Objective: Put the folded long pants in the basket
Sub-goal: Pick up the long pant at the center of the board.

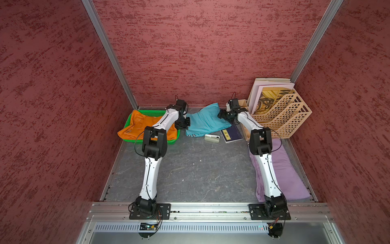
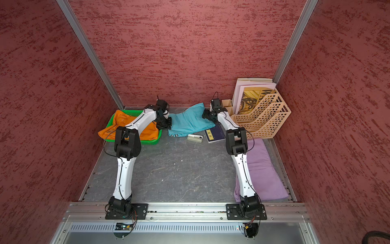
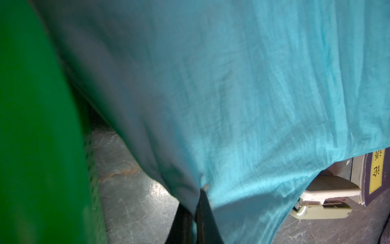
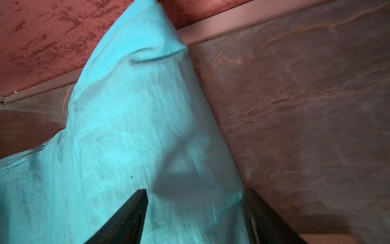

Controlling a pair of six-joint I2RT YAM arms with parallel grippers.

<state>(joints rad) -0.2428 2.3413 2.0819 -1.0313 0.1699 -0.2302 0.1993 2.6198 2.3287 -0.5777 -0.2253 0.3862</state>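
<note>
Next, my right gripper grabs the edge of the teal folded long pants [image 1: 204, 121] opposite my left gripper, to lay them folded in the basket.
The teal folded long pants [image 1: 204, 121] [image 2: 187, 122] lie at the back middle of the table, right of the green basket [image 1: 147, 112] [image 2: 128, 113]. My left gripper [image 1: 185, 124] [image 3: 195, 202] is shut on their left edge, close to the basket's wall [image 3: 31, 126]. My right gripper [image 1: 221, 115] [image 4: 195, 192] stands open at their right edge, with a fold of teal cloth [image 4: 126, 126] between its fingers. Orange pants [image 1: 137, 124] [image 2: 122, 124] fill the basket and spill over its left rim. Lilac pants [image 1: 285, 169] [image 2: 266, 169] lie under my right arm.
A beige lattice file rack [image 1: 280, 118] with papers stands at the back right. A white stapler [image 1: 212, 137] [image 3: 322, 202] and a dark blue book [image 1: 231, 135] [image 3: 375, 175] lie just in front of the teal pants. Red walls close three sides.
</note>
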